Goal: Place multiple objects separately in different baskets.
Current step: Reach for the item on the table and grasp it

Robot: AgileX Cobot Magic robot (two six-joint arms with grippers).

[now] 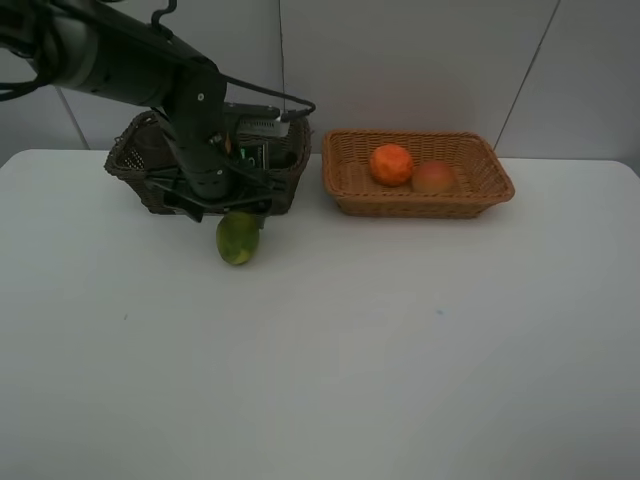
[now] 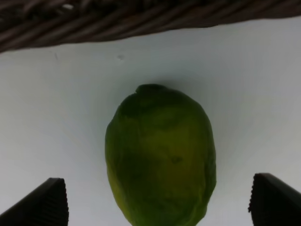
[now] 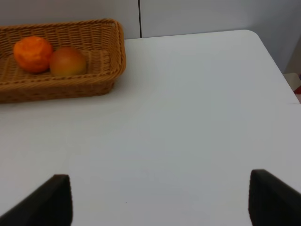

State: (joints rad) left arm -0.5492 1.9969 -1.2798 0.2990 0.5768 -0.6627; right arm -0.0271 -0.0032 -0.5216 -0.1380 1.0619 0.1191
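Observation:
My left gripper grabs the green fruit by its rounded body (image 1: 238, 240) next, to sort the fruit into a basket (image 1: 418, 175).
A green round fruit (image 1: 237, 238) (image 2: 161, 155) lies on the white table just in front of the dark brown basket (image 1: 135, 160) (image 2: 141, 19). My left gripper (image 1: 232, 212) (image 2: 161, 200) is open right over it, one fingertip on each side and neither touching it. The arm hides most of the dark basket's inside. The light tan basket (image 1: 480, 185) (image 3: 94, 80) holds the orange fruit (image 1: 391, 164) (image 3: 33, 53) and the red-yellow peach-like fruit (image 1: 434, 177) (image 3: 67, 61) side by side. My right gripper (image 3: 157, 197) is open over bare table, holding nothing.
The two baskets stand side by side at the back of the white table (image 1: 400, 350), close to the wall. The table's right edge and rounded far corner (image 3: 254, 35) show in the right wrist view. The exterior view does not show the right arm.

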